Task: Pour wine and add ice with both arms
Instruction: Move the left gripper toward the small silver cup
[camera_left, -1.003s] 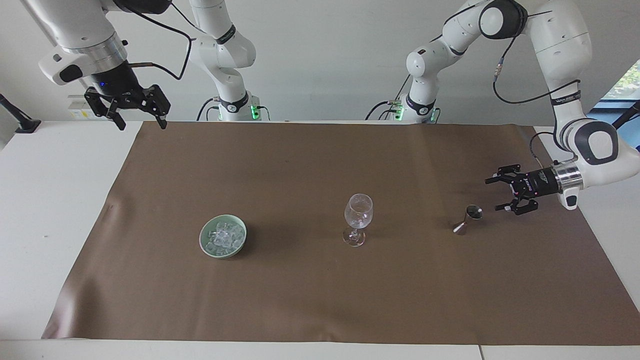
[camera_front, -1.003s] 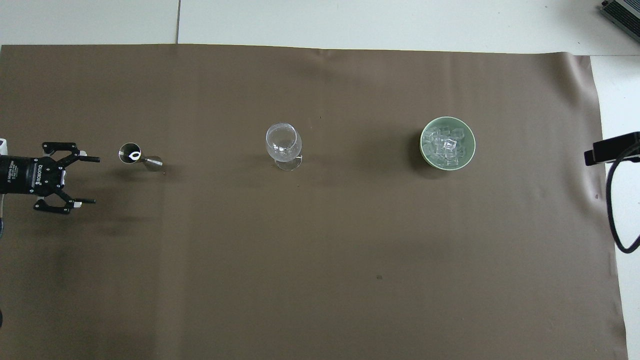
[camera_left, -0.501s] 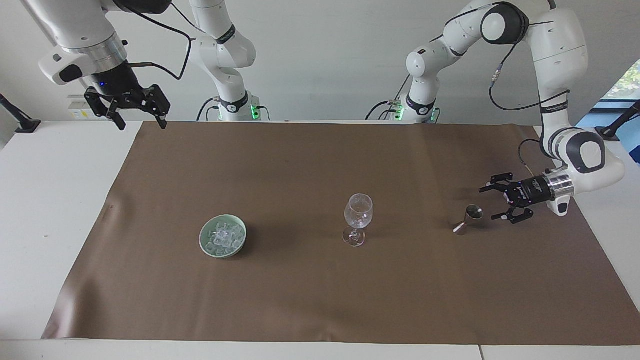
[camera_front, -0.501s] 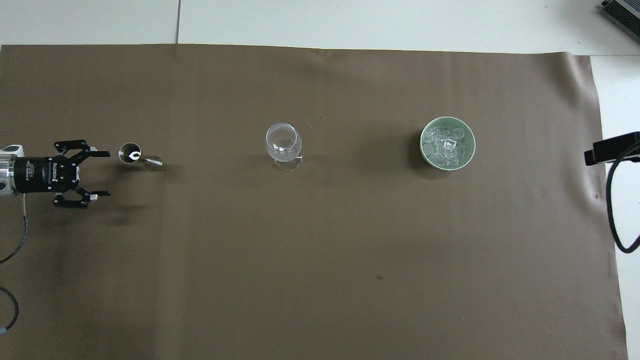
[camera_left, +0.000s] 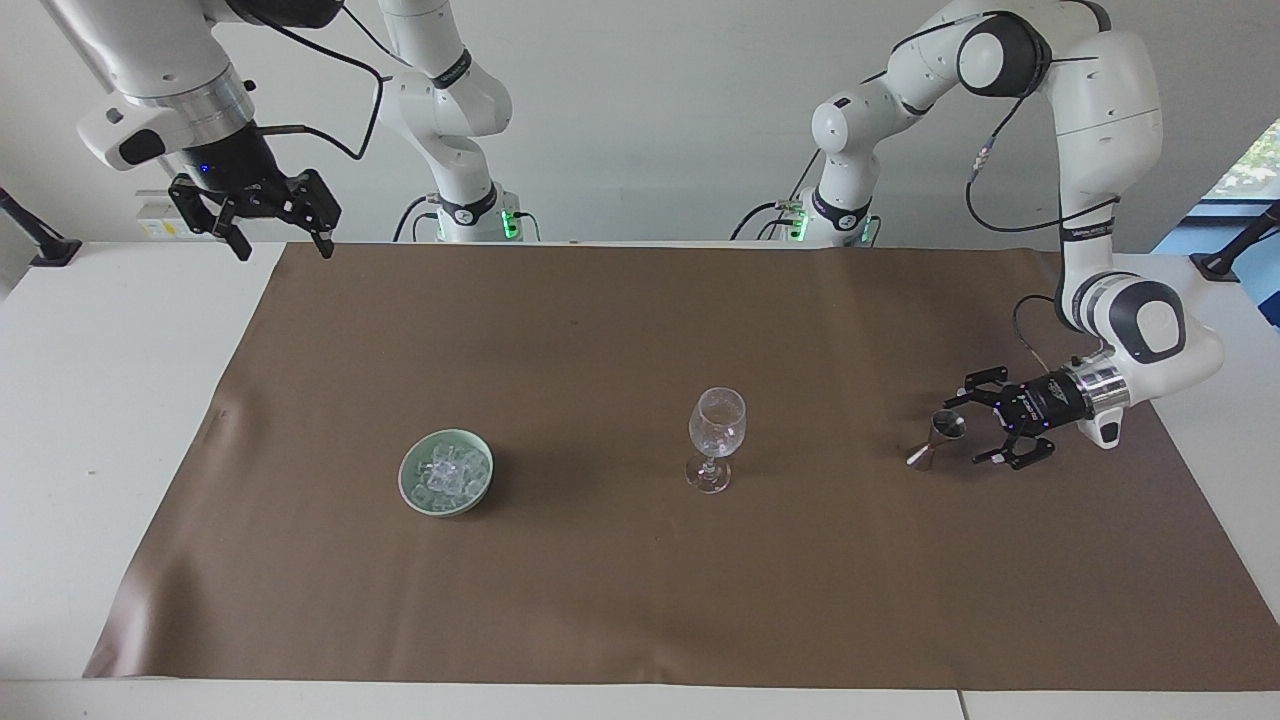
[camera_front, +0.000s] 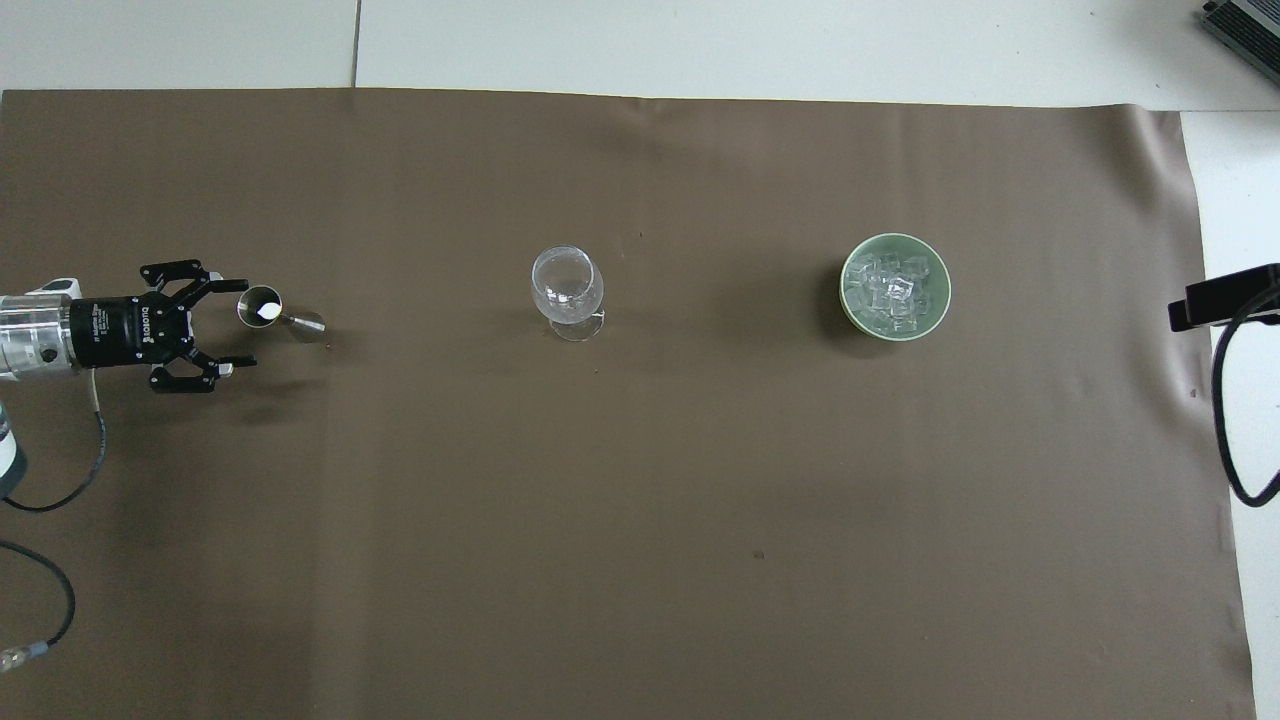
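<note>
My left gripper grabs the jigger by its narrow middle (camera_front: 284, 316) next, since the small steel jigger slopes outward to its open rim (camera_front: 259, 305) and its base.
The wine's vessel, a small dark steel jigger (camera_left: 935, 440) (camera_front: 275, 313), stands on the brown mat toward the left arm's end of the table. My left gripper (camera_left: 962, 432) (camera_front: 247, 323) lies level and low beside it, open, with its fingertips on either side of the jigger's rim and apart from it. A clear stemmed glass (camera_left: 716, 440) (camera_front: 567, 285) stands upright mid-table. The ice (camera_left: 447, 470) (camera_front: 893, 290) is heaped in a pale green bowl (camera_left: 408, 480) (camera_front: 845, 300) toward the right arm's end. My right gripper (camera_left: 283, 245) waits open, raised over the mat's corner, holding nothing.
The brown mat (camera_left: 640, 600) (camera_front: 640, 500) covers most of the white table. A black part with a looping cable (camera_front: 1225, 300) shows at the overhead view's edge by the right arm's end. Both arm bases (camera_left: 470, 215) stand along the table edge.
My left gripper has moved lower and closer to the jigger, so its fingertips now flank the rim. The right arm, glass, bowl and jigger have not moved.
</note>
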